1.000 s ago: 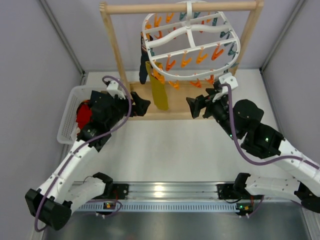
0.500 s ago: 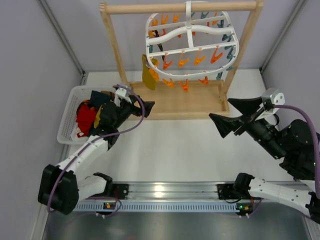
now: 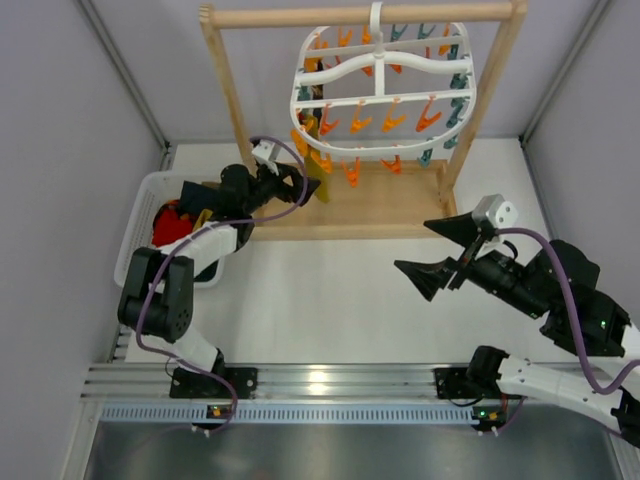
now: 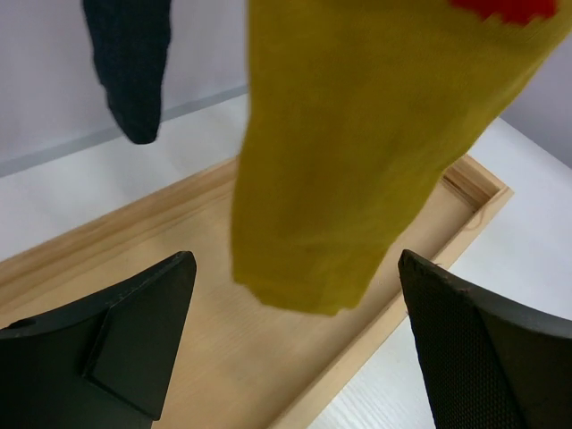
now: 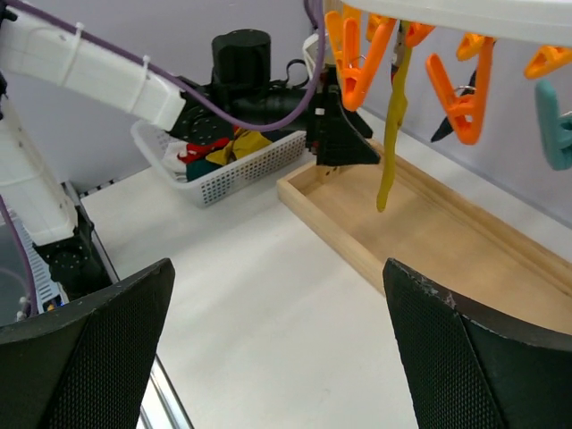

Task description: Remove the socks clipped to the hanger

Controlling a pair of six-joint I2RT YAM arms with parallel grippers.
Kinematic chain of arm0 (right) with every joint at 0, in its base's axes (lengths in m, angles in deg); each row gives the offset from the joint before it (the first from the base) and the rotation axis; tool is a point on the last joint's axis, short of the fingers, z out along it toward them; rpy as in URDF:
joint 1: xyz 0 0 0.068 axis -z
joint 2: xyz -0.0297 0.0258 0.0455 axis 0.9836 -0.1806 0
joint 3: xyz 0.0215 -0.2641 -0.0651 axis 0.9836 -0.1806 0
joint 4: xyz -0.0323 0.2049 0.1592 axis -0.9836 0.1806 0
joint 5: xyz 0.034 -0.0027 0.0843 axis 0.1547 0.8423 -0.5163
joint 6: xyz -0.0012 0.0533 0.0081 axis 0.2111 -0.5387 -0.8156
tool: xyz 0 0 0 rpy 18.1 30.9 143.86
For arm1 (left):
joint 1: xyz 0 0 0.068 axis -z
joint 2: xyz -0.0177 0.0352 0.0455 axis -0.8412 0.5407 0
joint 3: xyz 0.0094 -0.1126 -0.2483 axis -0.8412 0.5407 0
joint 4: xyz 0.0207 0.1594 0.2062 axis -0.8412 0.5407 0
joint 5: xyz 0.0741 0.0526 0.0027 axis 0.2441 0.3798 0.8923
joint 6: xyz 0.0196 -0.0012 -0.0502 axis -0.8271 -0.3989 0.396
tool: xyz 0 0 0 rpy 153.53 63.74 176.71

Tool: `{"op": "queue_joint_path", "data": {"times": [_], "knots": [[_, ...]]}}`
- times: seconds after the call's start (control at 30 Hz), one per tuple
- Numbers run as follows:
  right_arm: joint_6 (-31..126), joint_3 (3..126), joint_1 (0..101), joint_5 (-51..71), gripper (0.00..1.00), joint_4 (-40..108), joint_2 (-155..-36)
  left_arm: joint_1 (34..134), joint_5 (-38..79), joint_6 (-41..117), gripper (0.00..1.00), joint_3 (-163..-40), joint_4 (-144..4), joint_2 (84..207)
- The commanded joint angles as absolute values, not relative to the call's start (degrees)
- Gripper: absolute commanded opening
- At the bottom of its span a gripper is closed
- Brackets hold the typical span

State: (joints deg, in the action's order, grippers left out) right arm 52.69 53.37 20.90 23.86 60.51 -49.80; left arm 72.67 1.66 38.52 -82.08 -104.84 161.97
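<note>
My left gripper grabs the yellow sock (image 3: 321, 188) by the red patch below the clips next, so that it can pull the sock's clipped top free from the hanger (image 3: 380, 90).
The white oval hanger (image 3: 380, 90) with orange and teal clips hangs by its hook from the wooden rack bar. A yellow sock (image 3: 310, 150) hangs clipped at its left side; in the left wrist view it (image 4: 357, 134) fills the upper middle, with a dark navy sock (image 4: 130, 63) hanging to its left. My left gripper (image 3: 308, 185) is open, its jaws either side of and just below the yellow sock's lower end (image 4: 295, 349), not touching it. My right gripper (image 3: 437, 248) is open and empty over the table, well right of the sock (image 5: 391, 125).
The wooden rack's base tray (image 3: 380, 205) lies under the hanger, with uprights at both ends. A white mesh basket (image 3: 135, 240) at the left holds red, yellow and dark socks. Orange clips (image 5: 357, 54) dangle close above the right wrist camera.
My left gripper has moved down and across to the yellow sock's lower end. My right arm has pulled back from the hanger toward the near right. The hanger has swung back.
</note>
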Motion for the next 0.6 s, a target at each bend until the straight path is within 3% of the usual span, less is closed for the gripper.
{"op": "queue_joint_path", "data": {"times": [0.0, 0.23, 0.3, 0.37, 0.4, 0.43, 0.47, 0.5, 0.53, 0.57], "knots": [[53.64, 52.19, 20.88, 19.78, 0.95, 57.56, -49.60, 72.30, -7.07, 36.77, 0.98, -88.56, -112.29, 164.28], [55.47, 51.57, 20.88, 14.68, 0.95, 56.58, -49.78, 72.30, -6.03, 37.91, 0.98, -102.37, -112.38, 176.67], [56.01, 51.49, 20.80, 15.11, 0.95, 56.14, -49.17, 72.30, -6.37, 38.62, 0.91, -106.14, -112.38, 180.63], [56.19, 50.26, 20.80, 15.03, 0.95, 55.00, -48.20, 72.30, -4.72, 39.40, 0.65, -106.69, -112.56, 182.12], [56.36, 50.08, 20.88, 14.85, 0.95, 55.17, -47.94, 72.56, -2.36, 39.58, 0.42, -106.17, -112.73, 182.31], [56.97, 49.99, 20.88, 14.85, 0.95, 55.17, -47.85, 72.65, -1.12, 39.59, 0.42, -105.73, -112.73, 182.22], [57.67, 50.08, 20.80, 15.46, 0.95, 55.08, -47.85, 72.82, 0.29, 39.59, 0.21, -105.12, -112.73, 181.87], [57.51, 50.08, 20.88, 16.34, 0.95, 54.73, -47.93, 73.17, 4.22, 39.24, 0.11, -103.28, -112.73, 180.39], [57.42, 49.91, 20.88, 17.04, 0.95, 54.30, -47.93, 74.05, 6.61, 38.80, 0.02, -102.22, -112.73, 179.42], [57.07, 48.77, 20.88, 17.05, 0.95, 52.90, -47.76, 74.58, 8.63, 37.40, 0.00, -99.77, -112.73, 178.36]]}}
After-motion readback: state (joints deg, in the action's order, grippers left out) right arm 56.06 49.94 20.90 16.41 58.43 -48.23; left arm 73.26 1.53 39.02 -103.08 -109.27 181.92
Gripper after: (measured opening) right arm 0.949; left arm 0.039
